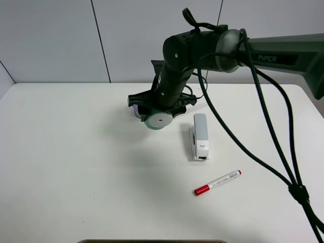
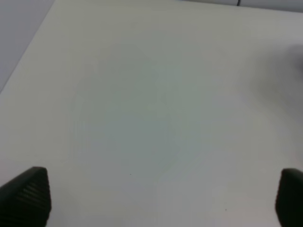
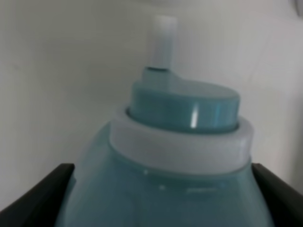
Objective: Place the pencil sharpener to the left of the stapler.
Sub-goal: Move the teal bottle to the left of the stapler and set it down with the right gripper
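Observation:
My right gripper needs to keep holding the teal pencil sharpener (image 1: 158,120) and lower it about 9 cm to the white table before letting go, because the sharpener is still above the table, to the left of the stapler.
The teal pencil sharpener (image 1: 158,120) shows its round white end face in the exterior high view. It is left of the far end of the light-grey stapler (image 1: 200,136), with a gap between them. My right gripper (image 1: 159,110) reaches across from the right and is shut on it. In the right wrist view the pencil sharpener (image 3: 184,142) fills the frame between the two black fingers (image 3: 33,196), its white knob pointing away. Whether it touches the table I cannot tell. My left gripper (image 2: 163,198) is open over bare table, with nothing between its fingertips.
A red-capped marker (image 1: 217,183) lies near the stapler, toward the table's front. A purple object (image 1: 135,112) is partly hidden behind the right gripper. Black cables (image 1: 263,126) hang from the right arm over the white table's (image 1: 76,152) right side.

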### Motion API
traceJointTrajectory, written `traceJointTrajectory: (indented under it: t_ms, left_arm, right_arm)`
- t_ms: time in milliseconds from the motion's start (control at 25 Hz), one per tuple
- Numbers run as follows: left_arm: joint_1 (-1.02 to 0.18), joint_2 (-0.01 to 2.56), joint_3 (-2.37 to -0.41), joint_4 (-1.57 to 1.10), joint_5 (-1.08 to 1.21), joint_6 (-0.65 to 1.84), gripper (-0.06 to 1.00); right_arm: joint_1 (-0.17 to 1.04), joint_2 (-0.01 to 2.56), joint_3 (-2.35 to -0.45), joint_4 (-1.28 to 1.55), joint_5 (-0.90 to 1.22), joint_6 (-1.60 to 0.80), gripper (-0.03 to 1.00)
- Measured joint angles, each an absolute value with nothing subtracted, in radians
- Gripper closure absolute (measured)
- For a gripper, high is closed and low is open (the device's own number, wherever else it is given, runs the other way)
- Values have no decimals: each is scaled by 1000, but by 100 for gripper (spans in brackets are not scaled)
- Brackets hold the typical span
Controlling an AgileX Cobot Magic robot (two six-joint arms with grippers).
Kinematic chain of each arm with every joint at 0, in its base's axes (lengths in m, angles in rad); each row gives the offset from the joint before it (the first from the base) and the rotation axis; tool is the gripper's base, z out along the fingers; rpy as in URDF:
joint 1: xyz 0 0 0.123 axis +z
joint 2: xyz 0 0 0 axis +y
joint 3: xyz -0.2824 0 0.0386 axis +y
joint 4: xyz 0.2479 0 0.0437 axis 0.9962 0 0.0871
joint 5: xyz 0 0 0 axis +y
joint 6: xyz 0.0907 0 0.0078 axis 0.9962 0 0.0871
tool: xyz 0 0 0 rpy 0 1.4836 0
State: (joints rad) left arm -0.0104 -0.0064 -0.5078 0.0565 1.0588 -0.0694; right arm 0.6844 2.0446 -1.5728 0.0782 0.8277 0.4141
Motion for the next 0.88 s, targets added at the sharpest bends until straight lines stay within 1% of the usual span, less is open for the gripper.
traceJointTrajectory:
  t_ms: [240,880]
  left_arm:
    - [-10,-6,-508,57,1059,-69,-1]
    - [-10,-6,-508,57,1059,-69,-1]
  right_arm:
    - [704,2093,-1573,73,825,442,29]
    - [706,2221,-1577,100,790,443,29]
